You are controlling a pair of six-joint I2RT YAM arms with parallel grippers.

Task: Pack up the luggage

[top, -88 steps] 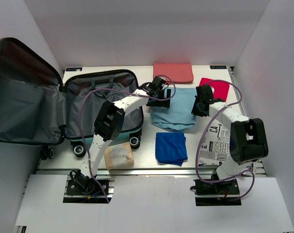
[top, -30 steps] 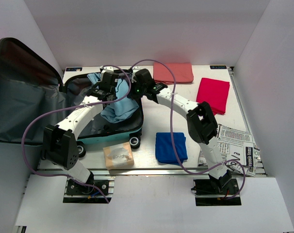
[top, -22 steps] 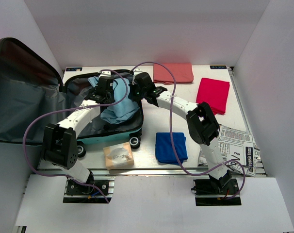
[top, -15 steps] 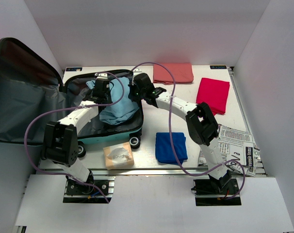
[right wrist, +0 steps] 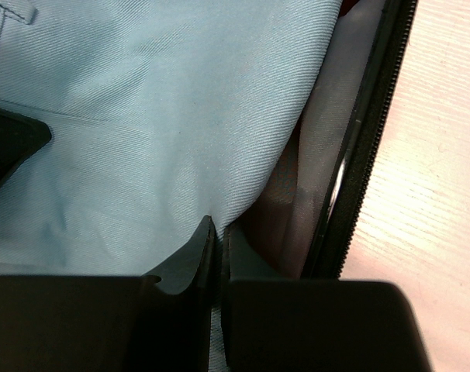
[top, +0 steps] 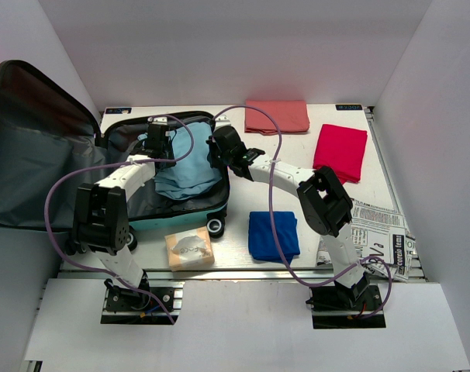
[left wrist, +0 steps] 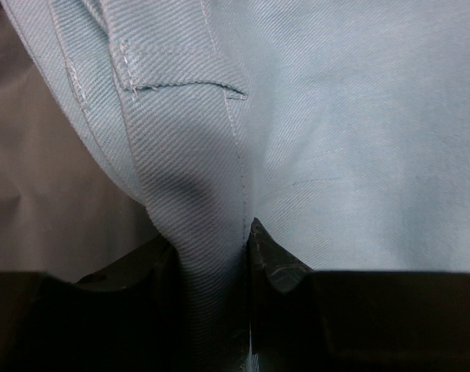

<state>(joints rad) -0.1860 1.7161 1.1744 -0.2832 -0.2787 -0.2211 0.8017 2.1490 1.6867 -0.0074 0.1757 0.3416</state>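
Observation:
The edge of the light blue garment is low inside the zipper rim, so the garment would land inside. My right gripper should open now.
The luggage (top: 60,167) lies open at the left, lid up, its grey lining showing. A light blue garment (top: 187,167) rests inside its lower half. My left gripper (top: 159,139) is shut on a thick fold of that light blue garment (left wrist: 212,194) near its far left corner. On the right side, by the zipper rim (right wrist: 359,178), my right gripper (top: 219,147) is shut on a thin edge of the same light blue garment (right wrist: 165,116). Both grippers hang low over the luggage interior.
On the table lie a folded blue cloth (top: 273,235), a salmon cloth (top: 277,116) at the back, a red cloth (top: 341,151) at the right, a newspaper (top: 378,229) and a tan pouch (top: 190,248) near the luggage wheels (top: 214,226).
Both grippers have carried the light blue garment left and lowered it into the luggage; it now lies spread flatter inside the shell.

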